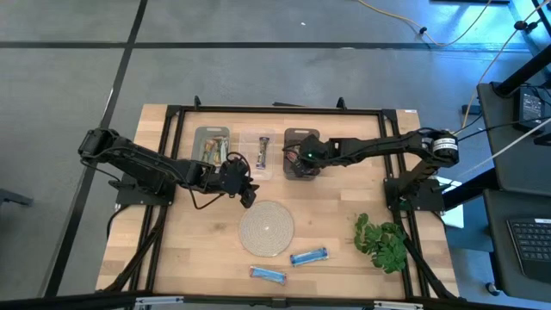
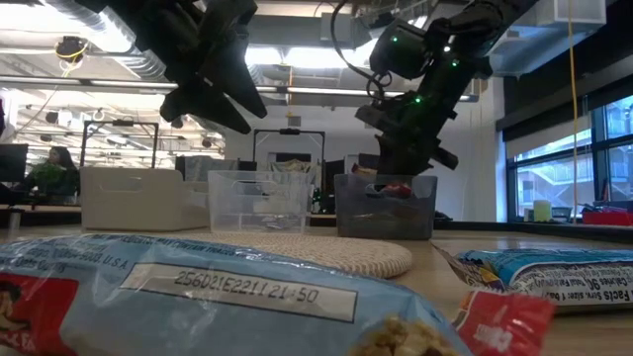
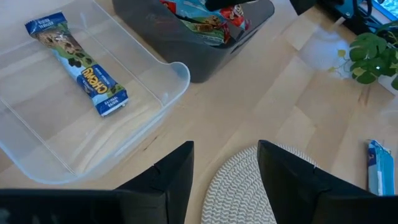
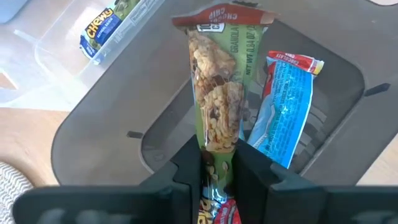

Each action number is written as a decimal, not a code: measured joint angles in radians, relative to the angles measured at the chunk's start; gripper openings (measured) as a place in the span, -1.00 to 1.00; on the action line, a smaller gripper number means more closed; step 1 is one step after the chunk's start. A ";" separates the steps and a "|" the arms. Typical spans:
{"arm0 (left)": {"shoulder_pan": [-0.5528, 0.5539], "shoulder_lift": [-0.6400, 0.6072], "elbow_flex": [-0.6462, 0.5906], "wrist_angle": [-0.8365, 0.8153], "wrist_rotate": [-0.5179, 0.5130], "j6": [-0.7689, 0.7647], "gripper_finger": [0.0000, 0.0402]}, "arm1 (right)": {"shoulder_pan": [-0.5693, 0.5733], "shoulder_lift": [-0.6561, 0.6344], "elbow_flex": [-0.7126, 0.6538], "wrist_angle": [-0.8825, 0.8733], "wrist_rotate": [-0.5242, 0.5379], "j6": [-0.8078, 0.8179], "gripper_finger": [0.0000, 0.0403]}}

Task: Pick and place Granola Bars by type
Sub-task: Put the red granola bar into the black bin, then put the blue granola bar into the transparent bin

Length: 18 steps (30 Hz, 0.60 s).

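I need to release the green-red bar (image 4: 217,87) from my right gripper now, since the bar hangs inside the rim of the dark bin (image 4: 168,118) and would lie there.
My right gripper (image 4: 217,171) is shut on a green-red granola bar (image 4: 217,93) over the dark bin (image 1: 301,155), where another bar with a pale blue back (image 4: 283,106) lies. My left gripper (image 3: 227,168) is open and empty. It hovers at the far edge of the round woven mat (image 1: 265,228), on the near side of the clear bin (image 3: 93,118). One blue bar (image 3: 78,62) lies flat in that clear bin. Gold-tan bars (image 1: 212,151) lie in the leftmost bin. Two blue bars (image 1: 308,256) (image 1: 268,274) lie flat on the table near its near edge. My right gripper pinches the green-red bar between its two fingers near the red end (image 4: 217,208). The fingers slant down from above into the dark bin's opening. The bar sticks out forward past the fingertips, along them. I cannot tell whether its far end (image 4: 217,18) touches the bin.
Three bins stand in a row at the table's far side. A leafy plant (image 1: 383,241) sits near the right edge. A black frame (image 1: 172,155) runs around the table. In the low view the two near blue bars (image 2: 198,287) fill the foreground.
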 joint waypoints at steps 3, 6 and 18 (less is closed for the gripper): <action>0.000 0.000 0.000 0.000 0.000 0.000 -0.16 | -0.001 0.000 0.000 0.000 -0.007 -0.001 -0.62; 0.000 0.000 0.000 0.000 0.003 0.000 -0.16 | -0.001 0.000 0.000 0.000 -0.007 -0.001 -0.54; 0.000 0.000 0.000 0.000 0.018 0.000 -0.16 | 0.001 -0.108 0.000 0.022 -0.009 -0.187 -0.01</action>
